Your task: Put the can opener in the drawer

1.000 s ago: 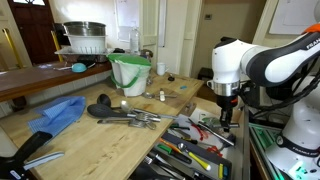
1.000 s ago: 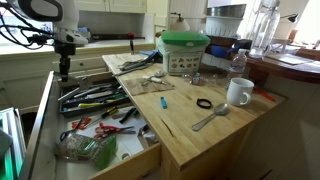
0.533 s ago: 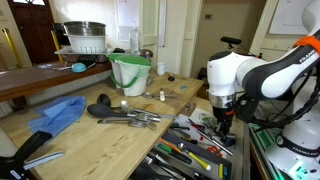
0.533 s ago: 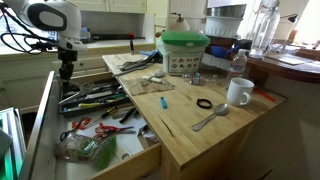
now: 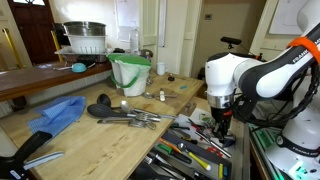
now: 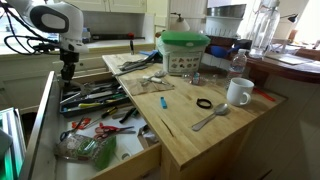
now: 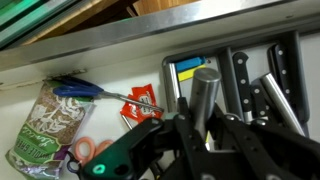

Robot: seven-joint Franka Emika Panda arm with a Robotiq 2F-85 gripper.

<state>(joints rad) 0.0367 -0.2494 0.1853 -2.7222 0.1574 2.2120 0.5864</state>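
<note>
The can opener's grey shaft is still well above the knives, so my gripper needs to keep holding the can opener for now. It should move about 11 cm outward and about 10 cm down first, then let go of the can opener low in the black tray [image 5: 185,160] [image 7: 230,90].
My gripper [image 7: 197,125] is shut on the can opener [image 7: 205,92]. Its grey metal shaft stands up between the black fingers in the wrist view. In both exterior views the gripper [image 5: 222,117] [image 6: 68,70] hangs low over the open light-wood drawer [image 5: 196,122] [image 6: 150,152], which is full of utensils. In the exterior views the held tool can be seen, its silver metal handles sticking out from the black fingers. Below the gripper lie black-handled knives [image 7: 270,80].
A green bucket [image 5: 130,72] [image 6: 184,50], black ladles [image 5: 120,113], a blue cloth [image 5: 58,112], a white mug [image 6: 238,92] and a spoon [image 6: 210,118] are on the worktop. In the drawer lie a red-handled tool [image 7: 140,100] and a bag [image 7: 50,125].
The gripper has moved down and a little inward over the drawer with the can opener still in it. Nothing on the worktop has moved.
</note>
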